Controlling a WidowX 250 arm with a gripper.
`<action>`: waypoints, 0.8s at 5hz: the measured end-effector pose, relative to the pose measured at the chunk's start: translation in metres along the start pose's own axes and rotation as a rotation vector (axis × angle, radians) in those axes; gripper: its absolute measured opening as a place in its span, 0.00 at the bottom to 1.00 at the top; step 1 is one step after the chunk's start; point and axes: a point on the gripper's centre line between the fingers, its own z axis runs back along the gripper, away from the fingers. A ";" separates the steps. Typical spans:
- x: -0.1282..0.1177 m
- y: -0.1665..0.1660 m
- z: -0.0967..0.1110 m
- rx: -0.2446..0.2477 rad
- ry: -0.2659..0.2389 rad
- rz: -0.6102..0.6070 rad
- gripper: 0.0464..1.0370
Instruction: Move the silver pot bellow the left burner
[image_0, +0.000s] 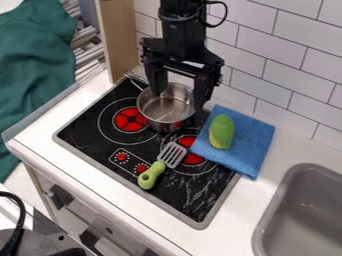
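Note:
The robot will move the pot below the left burner, so its gripper first needs to grab the silver pot (160, 106) by the pot's rim, opposite the handle.
The black gripper (178, 101) hangs over the silver pot (160, 106) with its fingers wide apart and open. One finger is over the pot's back part, the other beside its right rim; whether either touches the metal I cannot tell. Upright on the back middle of the black stove, the pot has its handle pointing to the upper left. The left burner (130, 120), a red disc inside white rings, lies just left of the pot.
A green-handled spatula (151, 174) lies across the stove's front middle, its slotted head by the right burner (192, 158). A blue cloth (251, 142) bearing a green toy vegetable (221, 131) overlaps the stove's right edge. A grey sink (302, 210) is at the lower right; tiled wall behind.

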 end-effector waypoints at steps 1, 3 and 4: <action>-0.003 -0.001 -0.008 0.000 0.032 0.000 0.97; 0.002 -0.004 -0.030 -0.047 0.088 -0.007 0.97; 0.006 0.016 -0.045 -0.074 0.083 0.016 0.97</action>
